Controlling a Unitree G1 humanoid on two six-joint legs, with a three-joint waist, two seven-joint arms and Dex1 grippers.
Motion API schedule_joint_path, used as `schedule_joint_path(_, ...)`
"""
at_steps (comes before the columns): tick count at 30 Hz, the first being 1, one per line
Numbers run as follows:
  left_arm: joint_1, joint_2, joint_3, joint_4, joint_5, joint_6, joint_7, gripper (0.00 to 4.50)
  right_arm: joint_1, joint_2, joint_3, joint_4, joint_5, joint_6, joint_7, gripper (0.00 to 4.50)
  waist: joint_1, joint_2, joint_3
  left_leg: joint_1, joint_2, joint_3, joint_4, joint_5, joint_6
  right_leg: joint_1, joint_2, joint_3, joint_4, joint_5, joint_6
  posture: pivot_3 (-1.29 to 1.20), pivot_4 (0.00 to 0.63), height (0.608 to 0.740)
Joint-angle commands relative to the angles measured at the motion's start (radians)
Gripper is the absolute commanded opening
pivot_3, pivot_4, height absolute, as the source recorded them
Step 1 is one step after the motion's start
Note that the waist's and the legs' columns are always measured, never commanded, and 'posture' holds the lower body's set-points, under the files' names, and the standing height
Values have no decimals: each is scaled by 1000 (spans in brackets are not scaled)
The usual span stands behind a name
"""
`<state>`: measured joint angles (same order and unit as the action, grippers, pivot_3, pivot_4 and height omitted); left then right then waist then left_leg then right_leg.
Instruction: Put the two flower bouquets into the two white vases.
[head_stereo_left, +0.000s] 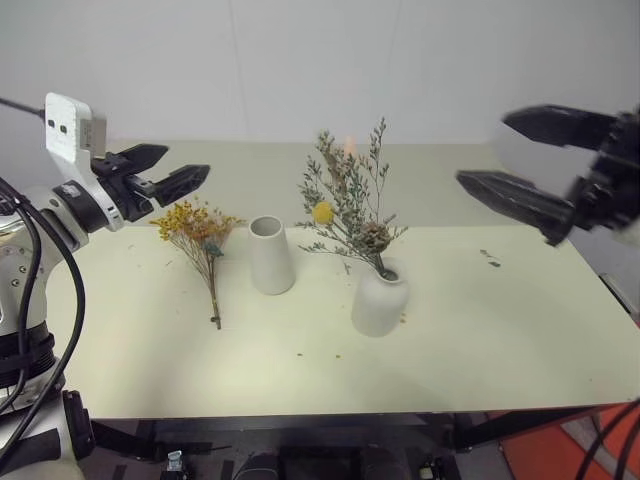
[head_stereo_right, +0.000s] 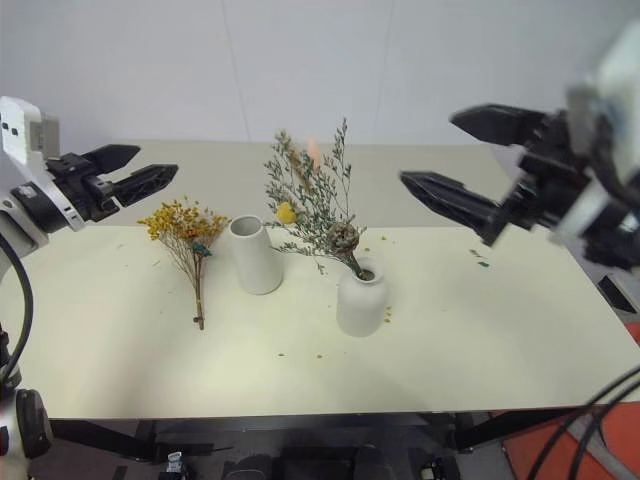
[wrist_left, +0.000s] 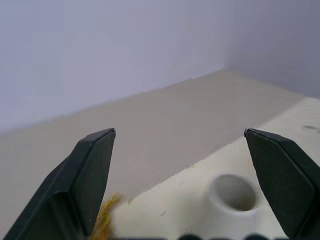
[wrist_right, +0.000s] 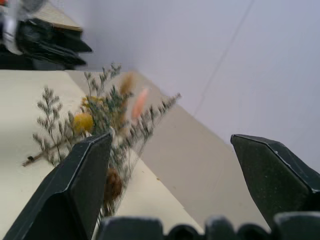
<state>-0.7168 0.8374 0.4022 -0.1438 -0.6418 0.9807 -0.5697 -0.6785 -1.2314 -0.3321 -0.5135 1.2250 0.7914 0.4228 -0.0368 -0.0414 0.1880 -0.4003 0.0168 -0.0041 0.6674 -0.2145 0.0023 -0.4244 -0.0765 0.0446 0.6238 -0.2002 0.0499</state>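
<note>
I next need to grab the yellow bouquet with my left gripper by the gathered stems below its dry blooms, since those blooms fan out on thin sprigs.
A grey-green feathery bouquet with a yellow bloom stands in the squat white vase at the table's middle. The yellow-orange bouquet lies flat on the table, stems toward me, just left of the tall tapered vase, whose mouth holds nothing. My left gripper hovers open above the table's left side, over the yellow bouquet. On the right, well above the table, my right gripper is open and points left toward the grey-green bouquet. The tall vase's mouth lies below and to the right of the left fingers.
The cream table has a few crumbs of dried flower by the vases and at the right. A pale wall rises behind it. An orange floor patch lies past the table's front right corner.
</note>
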Motion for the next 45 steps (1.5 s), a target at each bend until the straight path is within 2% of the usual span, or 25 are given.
schedule_joint_path(1, -65, 17, 7, 30, 20, 147, 127, 4500, -245, 68, 143, 114, -6, 76, -44, 4450, 0, 0, 0, -1, 0, 0, 0, 0, 0, -1, 0, 0, 0, 0, 0, 0, 150, 740)
schedule_joint_path(4, -116, 26, 16, 99, 31, 291, 199, 4500, -426, 176, 227, 164, 0, 130, -42, 4450, -1, 0, 0, -5, 0, 0, 0, 0, 0, -5, 0, 0, 0, 1, 0, 0, 150, 740)
schedule_joint_path(6, -138, 37, 1, 125, 49, 370, 234, 4500, -492, 236, 264, 176, -8, 164, -40, 4450, -1, 0, 0, -7, 0, -1, 0, 0, 0, -7, 1, 0, 1, 2, -3, 0, 150, 740)
schedule_joint_path(9, -154, 42, 24, 155, 66, 467, 268, 4500, -537, 308, 284, 180, -4, 197, -37, 4450, -1, 0, 0, -12, 0, -1, -1, 0, 0, -13, 0, 0, 3, 5, -7, 0, 150, 740)
schedule_joint_path(12, -200, -10, 62, 198, 104, 587, 330, 4500, -542, 322, 276, 218, -22, 225, 14, 4450, 6, 0, 0, -16, -1, -2, -1, 0, 0, -16, 0, -1, 3, 6, -8, 0, 150, 740)
schedule_joint_path(15, -202, -68, 80, 229, 128, 632, 374, 4500, -546, 312, 277, 241, -32, 244, 98, 4450, 19, 0, 0, -15, -1, -2, 0, 0, 0, -15, -1, -1, 3, 6, -7, 0, 150, 740)
schedule_joint_path(19, -213, -134, 69, 256, 108, 634, 431, 4500, -543, 240, 308, 255, -83, 282, 278, 4450, 26, 0, 0, -15, -1, -2, 0, 0, 0, -15, -1, -2, 4, 6, -8, 0, 150, 740)
schedule_joint_path(24, -226, -186, 23, 314, 98, 634, 473, 4500, -512, 98, 379, 214, -223, 215, 582, 4450, 22, 0, 0, -15, -2, -2, 0, 0, 0, -15, -1, -2, 3, 6, -8, 0, 150, 740)
schedule_joint_path(30, -248, -235, -37, 387, 134, 634, 500, 4500, -454, -5, 389, 166, -344, 131, 812, 4450, 19, 0, 0, -15, -1, -2, 0, 0, -1, -16, 0, -2, 4, 6, -7, 0, 150, 740)
schedule_joint_path(33, -254, -260, -30, 421, 153, 634, 501, 4500, -422, -26, 372, 145, -372, 112, 854, 4450, 19, -1, 0, -14, -2, -2, 0, 1, -1, -15, 0, -1, 4, 6, -7, 0, 150, 740)
schedule_joint_path(35, -259, -274, -17, 458, 182, 626, 505, 4500, -524, 65, 473, 200, -447, 125, 841, 4450, 11, -1, 0, -14, -2, -2, 1, 1, -1, -15, 0, -1, 4, 6, -7, 0, 150, 740)
schedule_joint_path(37, -262, -281, -24, 488, 202, 606, 499, 4500, -577, 112, 520, 229, -490, 140, 843, 4450, 2, -1, 0, -13, -2, 0, 1, 1, -2, -16, 0, 0, 5, 6, -8, 0, 150, 740)
schedule_joint_path(45, -313, -339, -43, 642, 278, 523, 513, 4500, -591, 121, 539, 234, -552, 155, 907, 4450, 24, -1, 0, -16, -3, -2, 0, 1, -2, -16, -2, -1, 4, 7, -7, 0, 150, 740)
